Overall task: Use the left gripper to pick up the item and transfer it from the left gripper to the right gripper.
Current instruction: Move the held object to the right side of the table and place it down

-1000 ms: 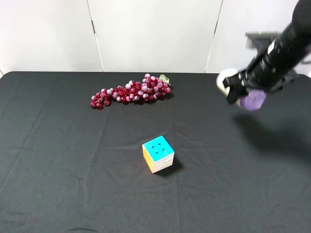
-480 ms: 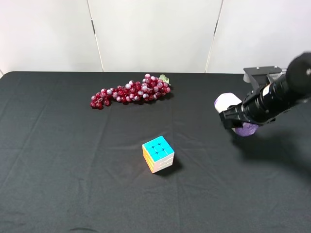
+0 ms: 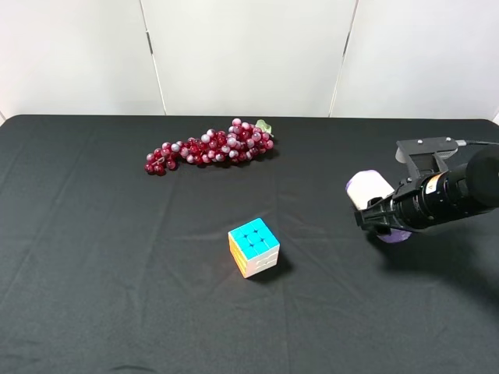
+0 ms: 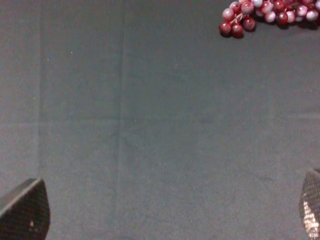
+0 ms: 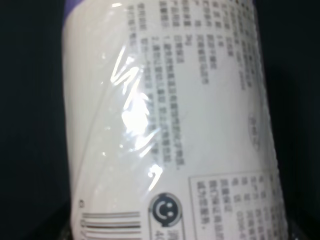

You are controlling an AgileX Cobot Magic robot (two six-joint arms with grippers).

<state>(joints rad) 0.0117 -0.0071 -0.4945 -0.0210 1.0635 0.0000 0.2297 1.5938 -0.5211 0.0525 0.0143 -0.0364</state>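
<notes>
The item's purple end meets its shadow on the black cloth, so the item would lie there. I should open my right gripper now.
The item, a small cylinder with a cream-white label and purple ends, is held on its side in my right gripper at the right of the table, low over the black cloth. The gripper is shut on it. In the right wrist view the item's label with print and a barcode fills the picture. My left gripper is open and empty over bare cloth; only its two fingertips show. The left arm is out of the exterior view.
A multicoloured puzzle cube stands at the table's middle. A bunch of dark red grapes lies behind it; it also shows in the left wrist view. A white wall backs the black table.
My right arm has come down with the item, from well above the table at the far right to low over the cloth. The cube and grapes have not moved.
</notes>
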